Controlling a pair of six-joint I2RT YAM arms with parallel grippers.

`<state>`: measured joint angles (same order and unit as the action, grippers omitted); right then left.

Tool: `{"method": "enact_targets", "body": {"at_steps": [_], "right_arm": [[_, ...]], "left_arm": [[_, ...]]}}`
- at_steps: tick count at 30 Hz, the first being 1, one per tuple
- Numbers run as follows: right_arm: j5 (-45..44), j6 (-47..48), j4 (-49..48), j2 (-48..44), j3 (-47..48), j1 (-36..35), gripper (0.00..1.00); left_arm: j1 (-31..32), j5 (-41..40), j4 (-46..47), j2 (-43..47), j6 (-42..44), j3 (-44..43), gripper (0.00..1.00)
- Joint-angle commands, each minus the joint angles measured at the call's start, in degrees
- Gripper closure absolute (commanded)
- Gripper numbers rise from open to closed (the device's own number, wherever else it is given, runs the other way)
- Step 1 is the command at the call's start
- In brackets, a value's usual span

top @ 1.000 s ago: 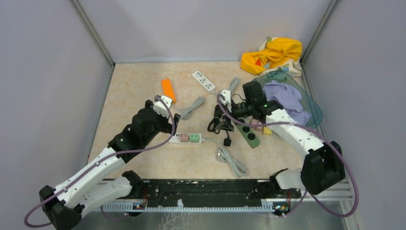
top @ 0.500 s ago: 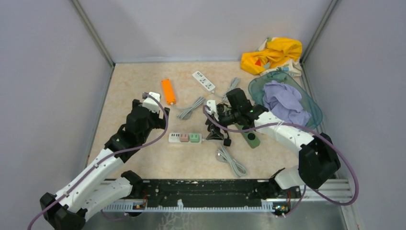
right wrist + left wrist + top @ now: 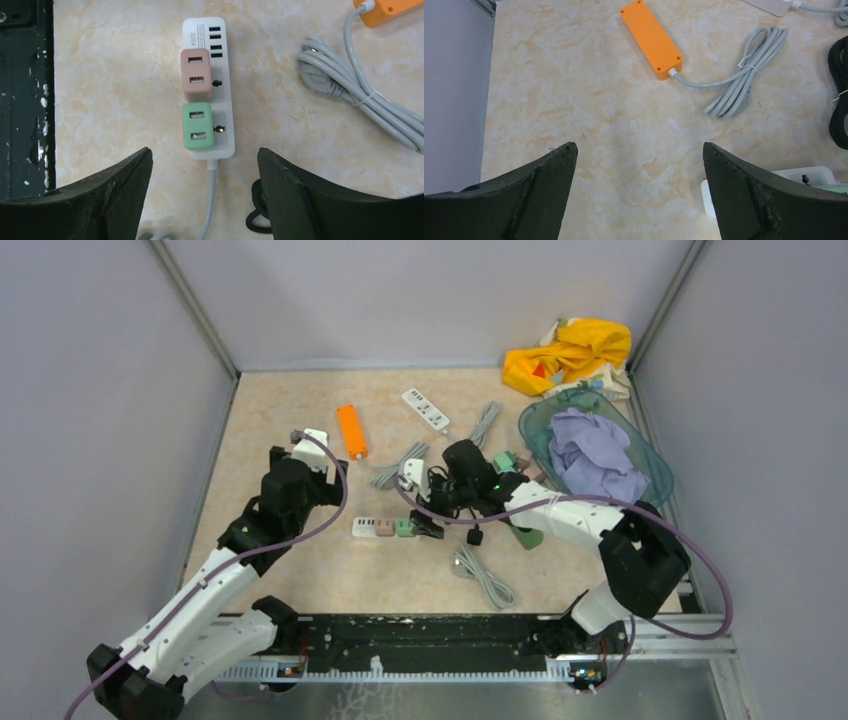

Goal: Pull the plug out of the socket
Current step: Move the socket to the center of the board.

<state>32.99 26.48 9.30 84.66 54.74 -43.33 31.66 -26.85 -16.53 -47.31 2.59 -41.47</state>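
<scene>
My right gripper reaches the green plug (image 3: 404, 527) (image 3: 198, 126) next and grabs it across its long sides, leaving the white power strip free.
A white power strip (image 3: 366, 528) lies on the table with a pink plug (image 3: 384, 528) and a green plug (image 3: 404, 527) seated in it. In the right wrist view the strip (image 3: 223, 107) runs away from me, with the pink plug (image 3: 196, 75) farther off and the green plug (image 3: 198, 126) nearer. My right gripper (image 3: 425, 520) is open and empty, and its jaws (image 3: 204, 150) straddle the strip's cable end without touching it. My left gripper (image 3: 335, 472) is open and empty (image 3: 639, 145), up and left of the strip, whose corner (image 3: 814, 175) shows at its right finger.
An orange power strip (image 3: 351, 430) with a grey cable bundle (image 3: 400, 462), a second white strip (image 3: 425, 409), a green power strip (image 3: 527, 527), black cables (image 3: 462, 502) and a grey cord (image 3: 485, 578) lie around. A teal basket (image 3: 655, 475) of purple cloth and yellow cloth (image 3: 570, 352) sit at the back right.
My right gripper has swung left from the black cables to the white strip's cable end. My left gripper has drawn back up and left, away from the strip.
</scene>
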Motion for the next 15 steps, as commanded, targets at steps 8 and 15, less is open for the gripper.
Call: {"method": "enact_targets", "body": {"at_steps": [8, 15], "right_arm": [[-13.0, -0.3, -8.7, 6.0, -0.3, -9.0, 0.29], [-12.9, 0.5, -9.6, 8.3, -0.3, -9.8, 0.53]], "left_arm": [[-0.7, -0.1, 0.4, 1.0, -0.2, 0.5, 0.0], [-0.9, 0.2, 0.5, 1.1, -0.2, 0.5, 0.0]]}}
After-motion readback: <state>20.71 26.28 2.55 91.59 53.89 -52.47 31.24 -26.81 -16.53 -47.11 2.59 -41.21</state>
